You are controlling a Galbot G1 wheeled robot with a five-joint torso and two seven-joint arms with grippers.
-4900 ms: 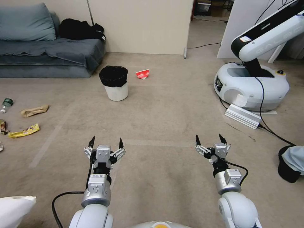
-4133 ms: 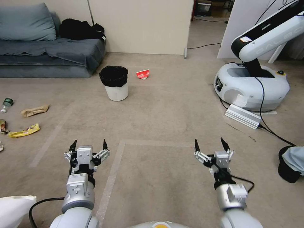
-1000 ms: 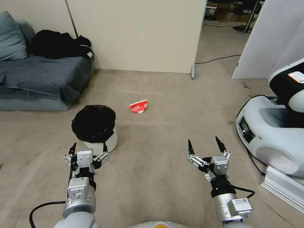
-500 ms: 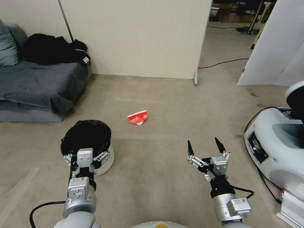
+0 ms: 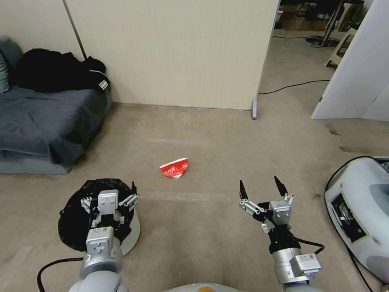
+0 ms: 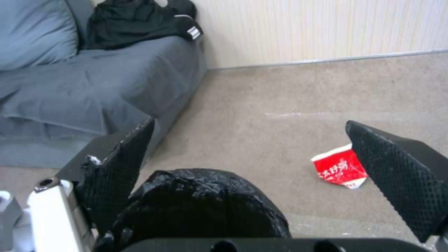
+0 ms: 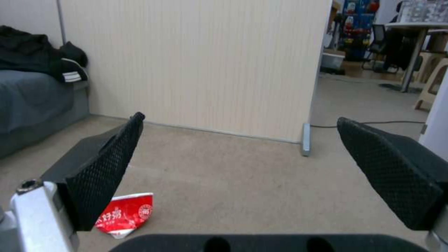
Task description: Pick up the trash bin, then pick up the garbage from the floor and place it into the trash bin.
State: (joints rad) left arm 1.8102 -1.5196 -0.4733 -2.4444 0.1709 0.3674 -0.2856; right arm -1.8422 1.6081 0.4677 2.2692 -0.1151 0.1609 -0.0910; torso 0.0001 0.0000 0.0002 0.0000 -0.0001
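Next, my left gripper grabs the bin's thin bag-covered rim [image 5: 62, 221], since the bin's wide opening spreads broader than my open fingers.
The trash bin [image 5: 79, 221], a white bucket with a black bag over its rim, stands on the carpet at the lower left. My left gripper [image 5: 112, 190] hangs open above the bin's far side, and the bag [image 6: 205, 206] bulges just below its fingers in the left wrist view [image 6: 250, 124]. One piece of garbage, a crushed red-white paper cup [image 5: 174, 168], lies on the floor ahead, between the two arms. The cup [image 6: 338, 168] also shows past the left gripper's finger. My right gripper [image 5: 259, 182] is open over bare carpet, with the cup [image 7: 125, 213] ahead and to its left.
A grey sofa [image 5: 36, 121] with black clothes [image 5: 56, 69] stands at the left. A beige partition [image 5: 174, 52] closes the space ahead. Another robot's white base [image 5: 364, 202] sits at the right, with a cable [image 5: 296, 86] on the floor beyond.
The camera has driven forward: the bin and cup have slid down the picture, and the bin now lies under my left gripper. Both grippers stay open.
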